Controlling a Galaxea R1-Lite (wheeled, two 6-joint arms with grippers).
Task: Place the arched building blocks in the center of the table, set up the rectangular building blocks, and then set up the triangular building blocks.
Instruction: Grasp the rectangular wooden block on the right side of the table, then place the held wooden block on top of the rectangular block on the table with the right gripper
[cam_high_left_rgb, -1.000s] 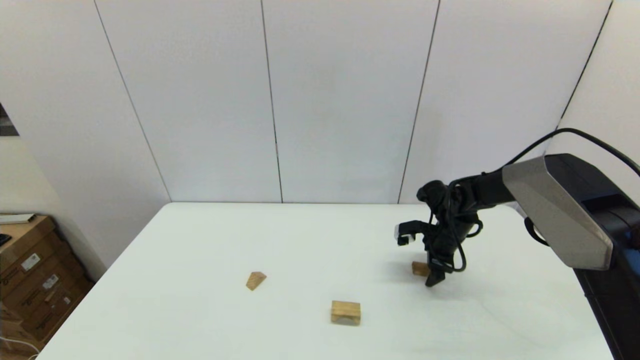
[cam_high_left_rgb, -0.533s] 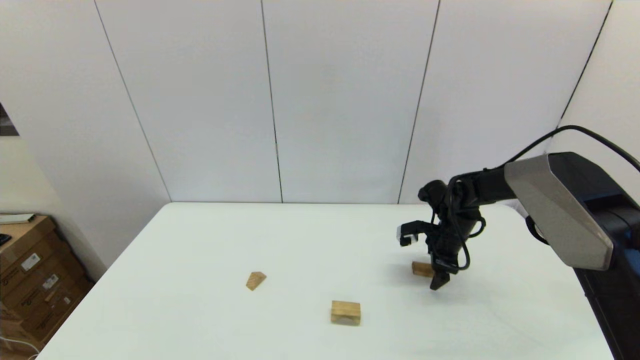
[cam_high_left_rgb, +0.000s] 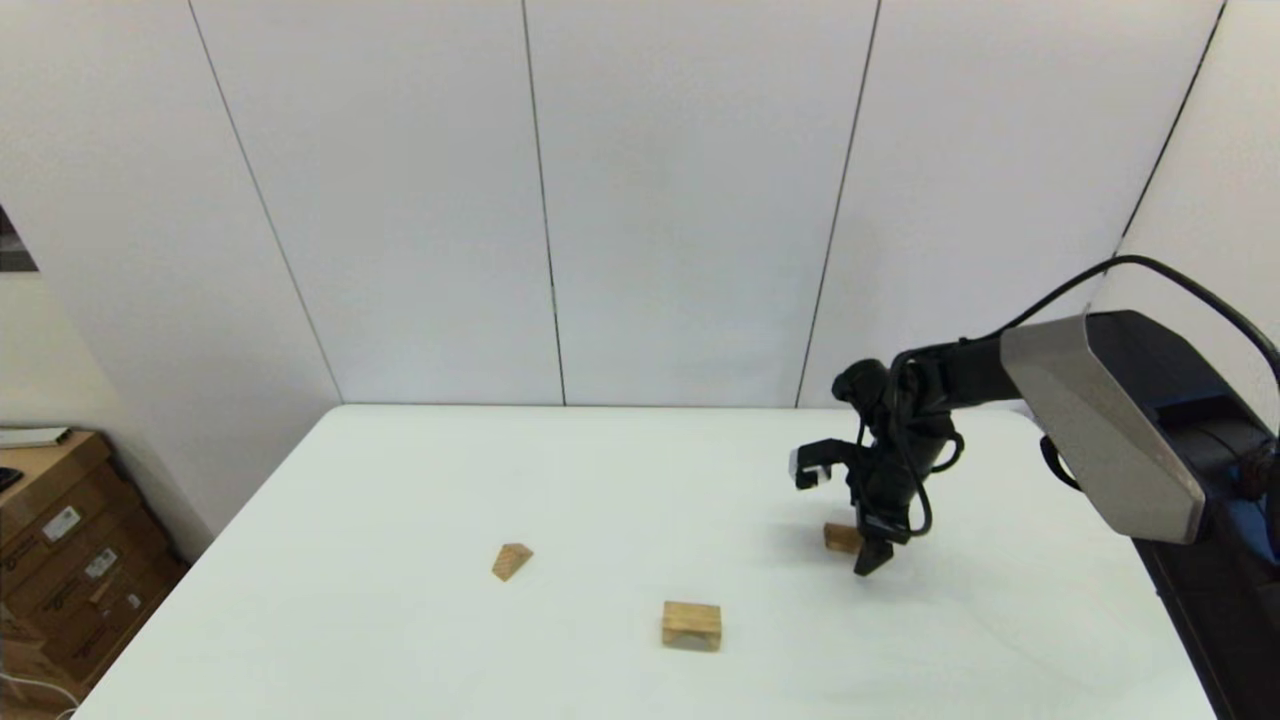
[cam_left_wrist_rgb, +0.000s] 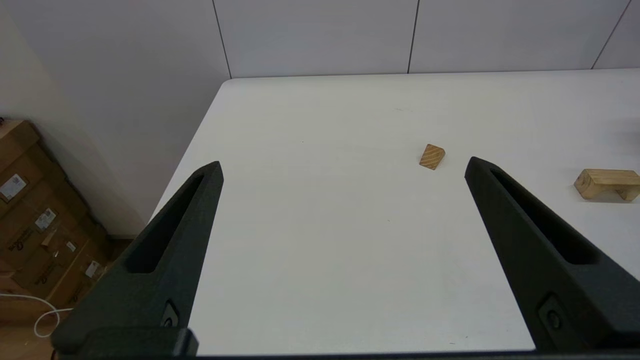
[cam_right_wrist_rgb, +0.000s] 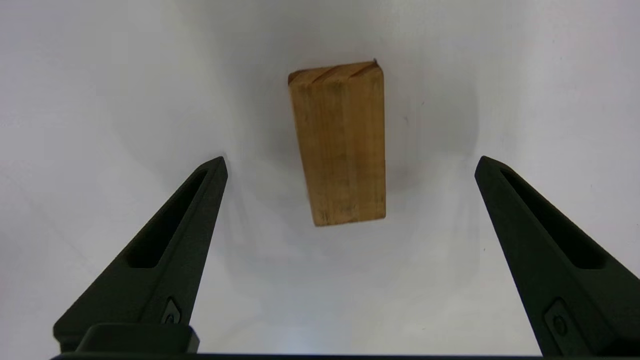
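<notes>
I should close my right gripper on the rectangular block now. My fingers reach down beside the block's long sides, so they would catch it.
The rectangular block (cam_right_wrist_rgb: 340, 145) lies flat on the white table (cam_high_left_rgb: 400, 500), towards its right side. My right gripper (cam_right_wrist_rgb: 350, 162) hangs open just above it, one finger on each side of the block and neither touching it. In the head view that gripper (cam_high_left_rgb: 862, 550) partly hides the rectangular block (cam_high_left_rgb: 840, 538). The arched block (cam_high_left_rgb: 691, 625) stands near the front middle of the table, legs down. To its left lies the triangular block (cam_high_left_rgb: 511, 561). My left gripper (cam_left_wrist_rgb: 344, 163) is open and holds nothing; it stays back off the table's near left, facing the triangular block (cam_left_wrist_rgb: 432, 156) and the arched block (cam_left_wrist_rgb: 606, 183).
Stacked cardboard boxes (cam_high_left_rgb: 60, 560) stand on the floor left of the table. A white panelled wall (cam_high_left_rgb: 640, 200) rises right behind the table's far edge. The right arm's grey body (cam_high_left_rgb: 1100, 430) reaches in over the right edge.
My right gripper shifted slightly right, then back left, staying over the rectangular block. None of the three blocks has moved.
</notes>
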